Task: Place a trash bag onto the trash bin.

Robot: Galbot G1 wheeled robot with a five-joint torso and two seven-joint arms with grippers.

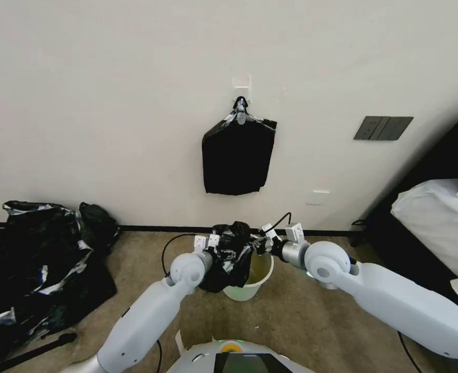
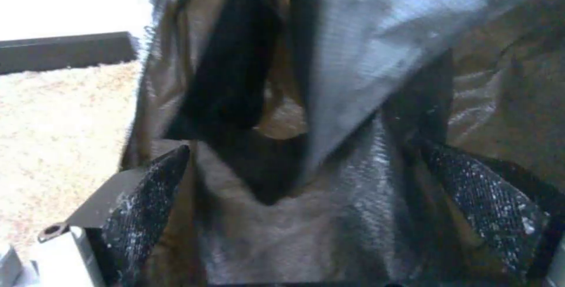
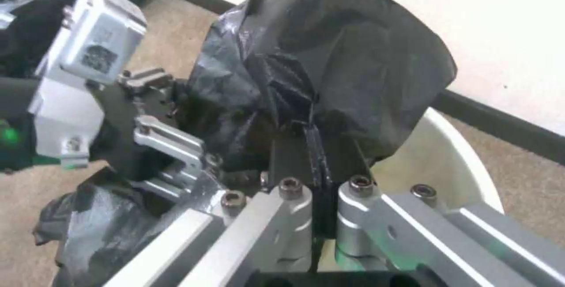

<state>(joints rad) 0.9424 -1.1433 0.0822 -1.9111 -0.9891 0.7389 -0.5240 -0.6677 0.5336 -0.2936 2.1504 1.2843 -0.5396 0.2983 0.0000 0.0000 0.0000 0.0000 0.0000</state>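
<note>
My left gripper pinches the trash bag's film [image 1: 227,268] by its loose folded edge next, since the film hangs slack over the bin.
The trash bag [image 1: 231,256] is a crumpled glossy black film hanging over the near-left rim of the trash bin [image 1: 252,287], a cream-white bucket on the carpet by the wall. My right gripper [image 3: 312,143] is shut on a fold of the trash bag [image 3: 329,53] above the trash bin [image 3: 453,159]. My left gripper [image 2: 306,148] is open, its two black fingers [image 2: 147,190] wide apart with the trash bag [image 2: 365,57] film stretched between and past them. In the head view the left gripper [image 1: 216,247] and the right gripper [image 1: 258,243] meet at the bag from either side.
A flat black bundle [image 1: 237,155] hangs from a clip on the wall above the bin. A large black plastic mass [image 1: 37,259] covers the floor at left. A bed with white bedding [image 1: 436,217] stands at right. A black cable [image 1: 169,248] loops behind my left arm.
</note>
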